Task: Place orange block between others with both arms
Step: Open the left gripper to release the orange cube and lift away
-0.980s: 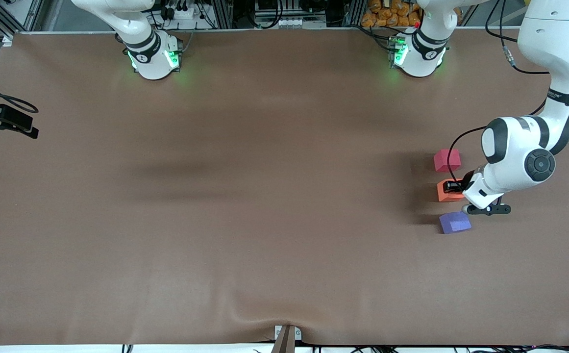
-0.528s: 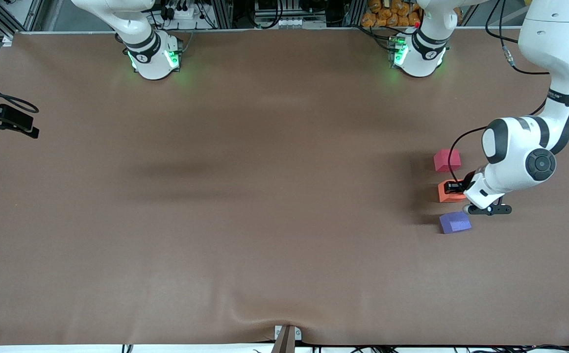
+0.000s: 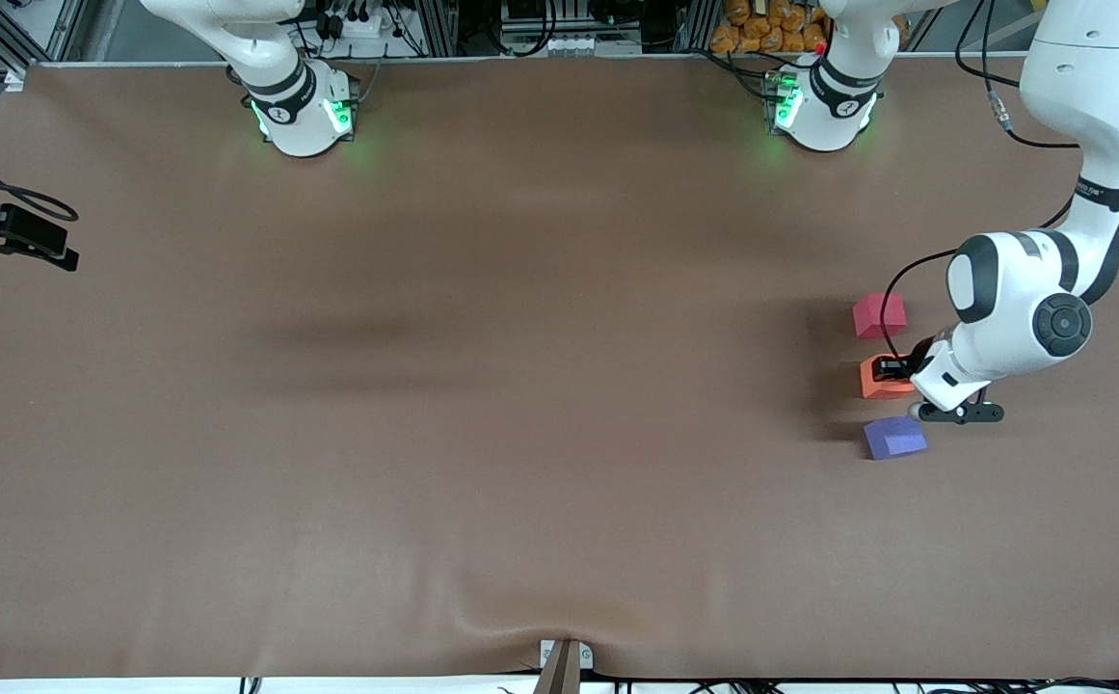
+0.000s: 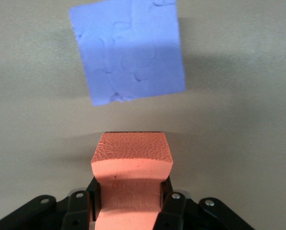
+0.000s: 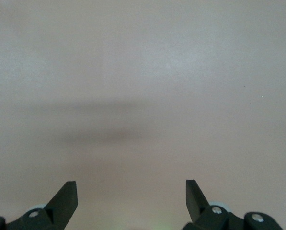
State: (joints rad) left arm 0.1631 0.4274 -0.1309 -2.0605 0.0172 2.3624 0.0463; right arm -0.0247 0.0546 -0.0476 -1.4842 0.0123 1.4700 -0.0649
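The orange block (image 3: 875,383) (image 4: 132,155) sits low on the tabletop beside the bluish-purple cube, so it is now time for my left gripper to let go.
My left gripper (image 3: 894,367) is shut on the orange block (image 3: 875,383), low over the table near the left arm's end. The block sits in the gap between the pinkish-red cube (image 3: 879,315), farther from the front camera, and the bluish-purple cube (image 3: 894,437), nearer to it. In the left wrist view the orange block (image 4: 132,155) is squeezed between the black fingers (image 4: 167,201), with the bluish-purple cube (image 4: 128,50) just ahead of it. My right gripper (image 5: 131,191) is open over bare brown table, holding nothing. The right arm waits, its gripper at the left edge of the front view.
Both arm bases (image 3: 304,106) glow green along the table's edge farthest from the front camera. My black right gripper sits at the right arm's end, at the left edge of the front view. A small bracket (image 3: 564,663) and a wrinkle in the brown cover mark the edge nearest the front camera.
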